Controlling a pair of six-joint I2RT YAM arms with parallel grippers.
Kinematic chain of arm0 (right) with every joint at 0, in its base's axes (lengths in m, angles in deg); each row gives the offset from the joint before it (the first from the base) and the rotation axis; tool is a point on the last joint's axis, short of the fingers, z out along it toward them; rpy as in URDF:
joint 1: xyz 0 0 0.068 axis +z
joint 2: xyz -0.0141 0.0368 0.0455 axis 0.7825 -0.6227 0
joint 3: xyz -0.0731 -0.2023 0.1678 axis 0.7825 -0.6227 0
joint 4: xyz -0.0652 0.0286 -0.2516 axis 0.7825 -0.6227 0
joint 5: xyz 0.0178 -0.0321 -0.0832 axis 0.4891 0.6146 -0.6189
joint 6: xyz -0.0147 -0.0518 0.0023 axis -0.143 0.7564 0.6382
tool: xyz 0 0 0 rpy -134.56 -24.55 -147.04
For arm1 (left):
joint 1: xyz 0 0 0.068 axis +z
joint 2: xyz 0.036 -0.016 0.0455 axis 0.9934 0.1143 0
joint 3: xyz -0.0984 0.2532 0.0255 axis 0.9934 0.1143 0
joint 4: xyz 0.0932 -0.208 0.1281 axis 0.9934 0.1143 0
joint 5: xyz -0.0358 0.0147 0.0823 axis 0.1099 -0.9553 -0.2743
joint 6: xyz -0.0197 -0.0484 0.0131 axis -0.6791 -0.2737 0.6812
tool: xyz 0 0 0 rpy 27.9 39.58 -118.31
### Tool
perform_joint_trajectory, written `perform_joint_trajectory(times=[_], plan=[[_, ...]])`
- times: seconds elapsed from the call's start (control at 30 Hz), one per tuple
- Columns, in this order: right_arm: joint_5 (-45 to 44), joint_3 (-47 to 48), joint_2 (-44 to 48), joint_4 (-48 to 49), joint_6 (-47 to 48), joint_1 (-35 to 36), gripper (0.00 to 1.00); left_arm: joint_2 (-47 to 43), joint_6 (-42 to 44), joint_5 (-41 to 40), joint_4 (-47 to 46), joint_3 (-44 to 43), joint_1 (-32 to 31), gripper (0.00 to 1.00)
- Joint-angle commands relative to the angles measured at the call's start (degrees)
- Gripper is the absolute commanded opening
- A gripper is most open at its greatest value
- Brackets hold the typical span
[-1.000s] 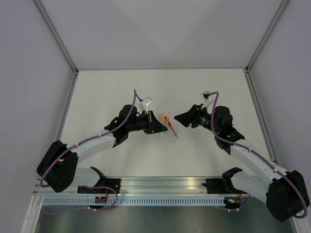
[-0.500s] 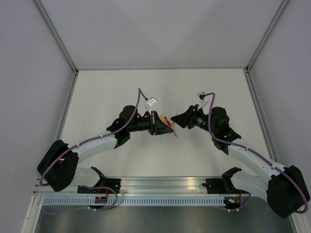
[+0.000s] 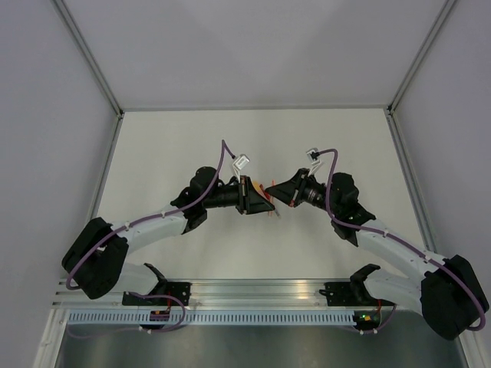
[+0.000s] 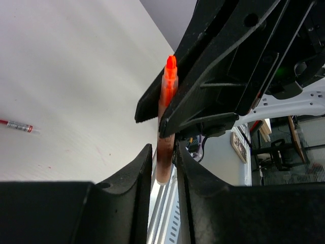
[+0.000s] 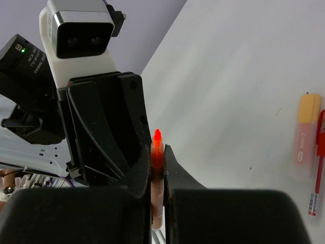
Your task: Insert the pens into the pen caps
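The peach lower body of the pen lies between my left gripper's open fingers, which reach past it, so it is time to close and catch it.
The orange pen (image 4: pixel 168 86) stands in mid-air between both grippers, bare orange tip up. My right gripper (image 5: pixel 157 153) is shut on its upper barrel, just below the tip (image 5: pixel 157 136). My left gripper (image 4: pixel 163 152) is around the peach lower barrel with its jaws slightly apart, a thin gap showing beside the pen. In the top view the left gripper (image 3: pixel 257 201) and right gripper (image 3: pixel 279 193) meet nose to nose at mid-table. On the table lie the red pen (image 5: pixel 317 162) and, beside it, an orange-peach highlighter (image 5: pixel 306 134).
The red pen (image 4: pixel 18 125) lies on the white table (image 3: pixel 192 146). Grey walls with metal corner posts close in the table on three sides. The arms' base rail (image 3: pixel 253 295) runs along the near edge.
Both grippers moved together at mid-table. The right gripper closed on the orange pen that the left was holding, and the left jaws have loosened around it.
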Motion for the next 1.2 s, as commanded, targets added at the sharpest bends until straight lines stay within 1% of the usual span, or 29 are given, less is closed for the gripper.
perform_joint_trajectory(times=[0.0,0.13,0.23,0.27,0.33,0.37,0.43,0.47,0.5,0.53,0.57,0.6,0.63,0.67,0.7,0.73,0.77,0.8,0.83,0.87,0.9,0.97,1.0,1.07,1.1,1.13,1.17], plan=[[1.12,-0.84,-0.47,4.53,-1.42,0.66,0.00,1.63,0.70,1.88,-4.84,-0.17,-0.14,0.30],[1.30,-0.93,-0.47,5.14,-1.86,1.01,0.00,2.77,0.35,2.32,-5.72,-0.35,-0.23,0.29],[1.47,-1.02,-0.47,5.40,-1.95,1.10,0.00,2.77,0.00,3.11,-6.60,-0.35,-0.23,0.08],[1.47,-1.02,-0.56,5.41,-1.87,1.10,0.00,2.77,-0.17,3.11,-6.52,-0.26,-0.23,0.03],[1.47,-0.93,-0.73,5.32,-1.78,1.18,0.02,2.34,-0.26,3.20,-6.69,-0.09,-0.23,0.02],[1.47,-0.84,-1.17,5.32,-1.78,1.18,0.11,2.16,-0.53,3.20,-6.86,0.00,-0.23,0.02],[2.17,-0.31,-1.52,4.71,-1.60,1.19,0.18,1.20,-0.62,3.03,-7.13,0.53,-0.23,0.02],[2.44,0.21,-1.78,4.53,-1.34,1.27,0.31,0.76,-0.70,2.16,-7.04,0.97,-0.23,0.02],[2.61,0.82,-1.61,2.53,-0.90,1.27,0.37,0.32,-0.70,1.54,-6.61,1.15,-0.14,0.02],[2.35,1.53,-1.35,0.59,0.06,1.27,0.43,-0.56,-0.18,0.66,-3.82,0.97,-0.22,0.02],[1.39,2.32,-0.13,-1.52,2.07,1.19,0.56,-0.91,0.17,-0.22,-1.61,0.54,-0.14,0.02],[-0.10,4.06,0.84,-4.06,3.13,1.18,0.59,-1.35,0.70,-1.88,1.10,-0.08,-0.05,0.02],[-4.20,4.78,1.98,-9.39,4.28,1.27,0.60,-1.88,1.14,-3.20,4.00,-1.74,0.12,0.02],[-6.42,5.83,3.91,-12.06,5.16,1.19,0.62,-2.67,1.93,-4.69,9.95,-2.54,0.30,0.02],[-8.35,7.84,4.53,-17.48,6.47,1.18,0.62,-3.11,2.54,-8.10,13.05,-4.02,0.39,0.02],[-10.37,8.99,5.15,-20.49,7.09,1.18,0.63,-3.72,3.85,-10.14,16.22,-4.65,0.39,0.02],[-14.92,10.22,5.33,-23.22,7.27,1.18,0.63,-4.77,4.74,-11.99,18.95,-5.18,0.39,0.02],[-17.31,12.32,5.24,-28.64,6.67,1.18,0.62,-5.48,5.53,-16.09,23.32,-5.62,0.39,0.02],[-19.86,13.21,4.90,-31.39,5.88,1.18,0.62,-6.27,7.54,-18.31,24.93,-5.62,0.48,0.02],[-25.63,15.22,3.33,-35.94,3.17,1.10,0.61,-8.63,8.60,-23.29,26.52,-4.32,0.48,0.02],[-28.56,16.29,2.27,-37.56,3.14,1.01,0.61,-10.22,9.40,-25.52,25.92,-4.30,0.48,0.02],[-32.87,18.22,-1.67,-40.46,-1.67,0.22,0.60,-13.82,10.54,-29.21,23.12,1.21,0.83,0.02],[-36.29,20.67,-3.27,-43.61,-3.26,-0.22,0.60,-17.49,10.46,-31.41,20.23,5.15,1.26,0.02],[-39.73,23.93,-8.52,-47.57,-8.26,-1.97,0.58,-20.85,10.98,-31.52,18.80,7.64,2.40,0.02],[-43.49,27.69,-10.21,-52.20,-10.11,-2.59,0.57,-22.43,11.51,-31.95,19.06,8.61,2.50,0.02],[-45.36,29.55,-12.14,-54.69,-11.87,-3.73,0.56,-25.32,13.17,-31.96,19.67,8.88,2.50,0.02],[-47.46,31.57,-15.73,-57.06,-15.71,-4.35,0.54,-26.74,14.05,-31.87,19.42,9.40,2.50,0.02]])
